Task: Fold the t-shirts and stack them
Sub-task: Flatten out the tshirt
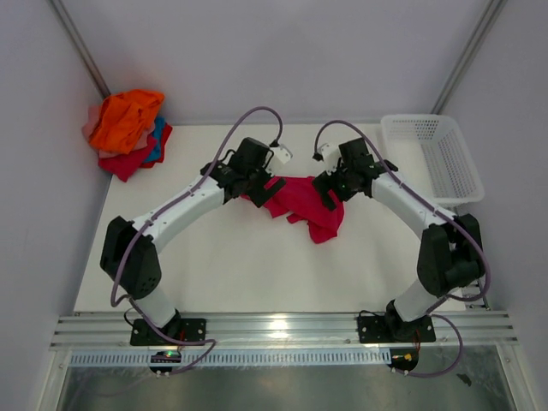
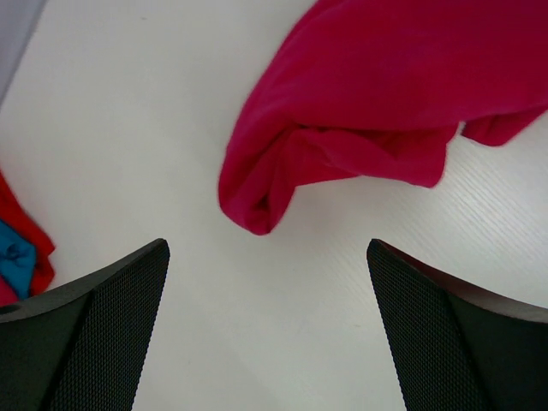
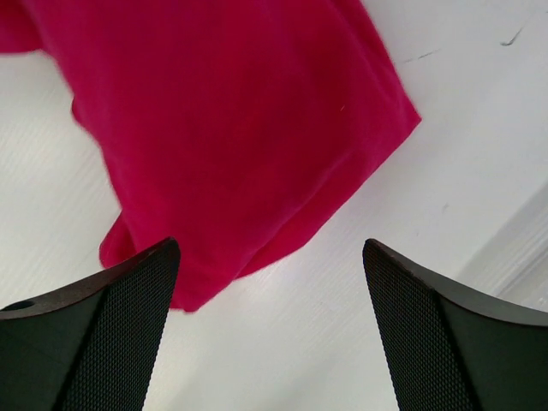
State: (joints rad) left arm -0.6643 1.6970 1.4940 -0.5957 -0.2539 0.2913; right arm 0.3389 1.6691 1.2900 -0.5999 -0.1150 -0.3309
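Observation:
The crimson t-shirt's far end should stay free for my right gripper to stretch for folding, so my left gripper should reach and grab the crimson t-shirt's folded corner (image 1: 247, 197) (image 2: 258, 201).
A crumpled crimson t-shirt (image 1: 301, 203) lies at the middle of the white table, between my two grippers. My left gripper (image 1: 259, 186) hangs over its left end, open and empty; in the left wrist view a folded corner of the crimson t-shirt (image 2: 360, 111) lies just beyond my left gripper (image 2: 267, 330). My right gripper (image 1: 332, 190) stands open over the shirt's right edge, and the crimson t-shirt (image 3: 231, 128) fills the upper left of the right wrist view, ahead of my right gripper (image 3: 270, 330). Neither holds cloth. A heap of other t-shirts (image 1: 128, 128), orange on top, sits at the back left.
A white mesh basket (image 1: 432, 157) stands at the table's back right corner. Red and blue cloth of the heap (image 2: 17, 257) shows at the left edge of the left wrist view. Grey walls close in the table on three sides.

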